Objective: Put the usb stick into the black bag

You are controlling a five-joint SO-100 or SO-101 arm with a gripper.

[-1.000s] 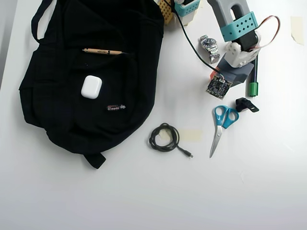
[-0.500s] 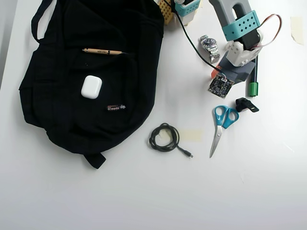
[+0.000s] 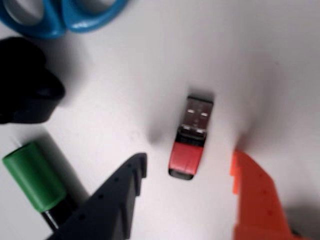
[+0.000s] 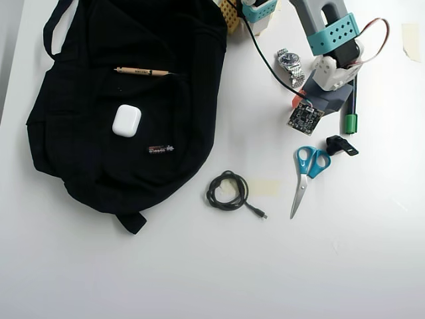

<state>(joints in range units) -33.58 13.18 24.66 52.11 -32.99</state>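
My gripper is going for the usb stick next and will grab its red plastic body (image 3: 185, 158), so that it can put the stick into the black bag.
The usb stick (image 3: 189, 145), red with a silver metal end, lies flat on the white table in the wrist view. My gripper (image 3: 187, 162) is open and low over it, with the dark finger (image 3: 117, 200) to its left and the orange finger (image 3: 255, 200) to its right, neither touching it. In the overhead view the gripper (image 4: 311, 105) hides the stick. The black bag (image 4: 80, 146) lies at the left, well away from the gripper, with a pencil (image 4: 141, 71), a white case (image 4: 126, 120) and a small battery (image 4: 161, 149) on it.
Blue scissors (image 4: 307, 166) lie just below the gripper and show at the top left of the wrist view (image 3: 60, 15). A green-capped marker (image 4: 350, 113), a black clip (image 4: 341, 145), a wristwatch (image 4: 291, 63) and a coiled black cable (image 4: 228, 189) lie nearby.
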